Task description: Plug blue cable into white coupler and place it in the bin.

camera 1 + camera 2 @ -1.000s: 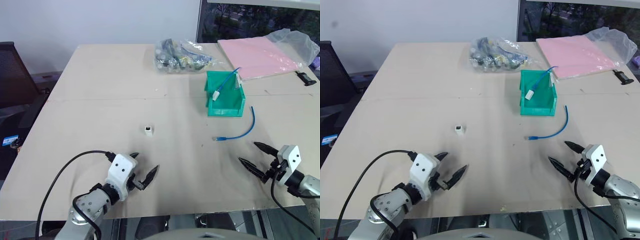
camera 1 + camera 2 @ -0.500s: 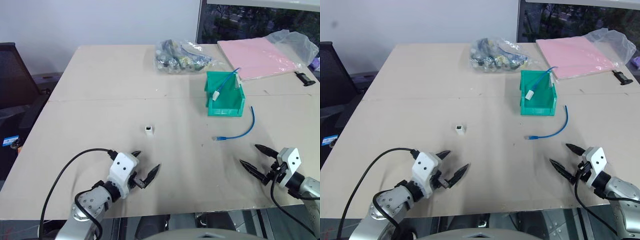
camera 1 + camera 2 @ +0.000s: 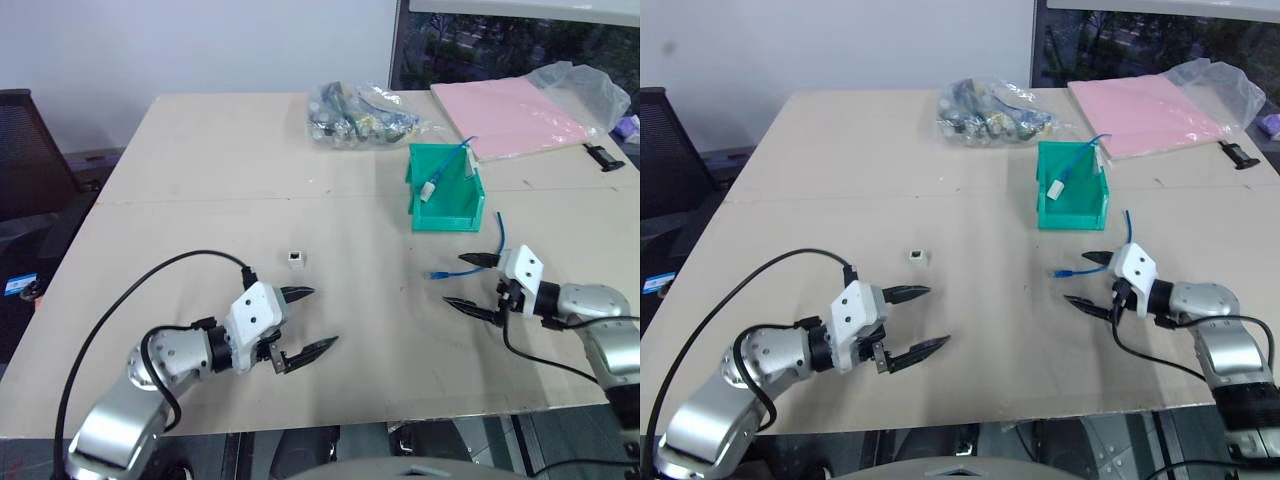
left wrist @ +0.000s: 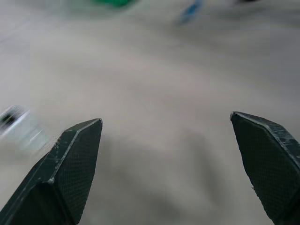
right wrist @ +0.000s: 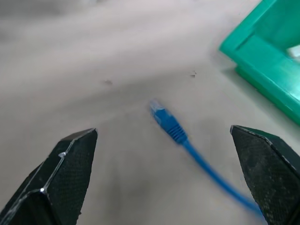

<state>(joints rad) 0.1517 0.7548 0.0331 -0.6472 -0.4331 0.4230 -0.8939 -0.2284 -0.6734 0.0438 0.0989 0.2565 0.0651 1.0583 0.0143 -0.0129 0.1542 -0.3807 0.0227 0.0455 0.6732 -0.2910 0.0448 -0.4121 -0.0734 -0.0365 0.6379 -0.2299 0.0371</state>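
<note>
My right gripper reaches the blue cable next and grips the flat-sided boot behind its clear tip (image 3: 440, 275), since the cord (image 3: 499, 240) curves thin and round.
The blue cable (image 3: 500, 236) lies curved on the table just in front of the green bin (image 3: 450, 222), its plug (image 5: 166, 123) pointing left. My right gripper (image 3: 452, 280) is open, low over the table, its fingertips straddling the plug end without touching it. The white coupler (image 3: 296, 258) sits alone near the table's middle. My left gripper (image 3: 322, 318) is open and empty, a short way in front of and right of the coupler, pointing right. Inside the bin another light-blue cord with a white block (image 3: 432, 190) leans on the wall.
A clear bag of mixed cables (image 3: 360, 110) lies at the back of the table. A pink sheet (image 3: 510, 110) and crumpled plastic (image 3: 585, 80) lie at the back right, and a small black object (image 3: 605, 158) beside them. A black chair (image 3: 30, 150) stands off the table's left edge.
My right gripper has moved forward and left, up to the cable's plug. My left gripper has risen, swung to point right and come nearer the coupler. Both stay open.
</note>
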